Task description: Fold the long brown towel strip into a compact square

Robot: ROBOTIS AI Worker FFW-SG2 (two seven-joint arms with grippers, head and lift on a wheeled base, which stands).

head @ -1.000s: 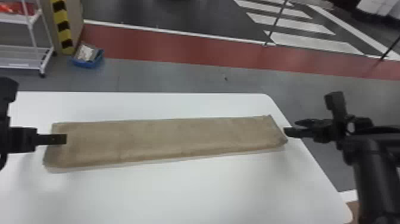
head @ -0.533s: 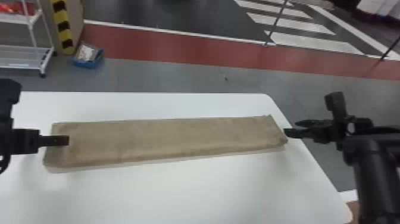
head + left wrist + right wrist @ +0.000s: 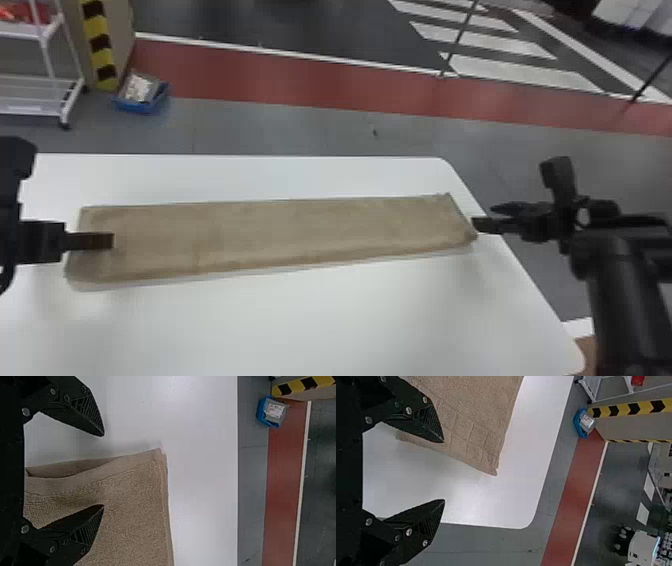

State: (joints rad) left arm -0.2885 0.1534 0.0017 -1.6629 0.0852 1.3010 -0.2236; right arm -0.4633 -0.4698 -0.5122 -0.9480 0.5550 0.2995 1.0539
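I should fold the towel strip (image 3: 280,232) next, so my left gripper should grab its layered end edge, since only that edge lifts slightly while the rest lies flat.
The brown towel strip (image 3: 280,232) lies flat and long across the white table. At its left end is my left gripper (image 3: 111,241), above the cloth. In the left wrist view my left gripper (image 3: 104,471) stands open, one finger over the towel (image 3: 134,510) and the other beyond its end edge, over bare table. My right gripper (image 3: 481,220) is at the strip's right end. The right wrist view has my right gripper (image 3: 443,471) open around the level of the towel's end (image 3: 470,443), one finger over cloth and the other near the table edge.
The white table (image 3: 320,320) has bare surface in front of and behind the strip; its right edge runs below my right gripper. On the floor beyond stand a blue bin (image 3: 141,95) and a white rack (image 3: 70,95).
My left gripper has shifted slightly to the right over the towel's left end. The right arm and the towel look unmoved.
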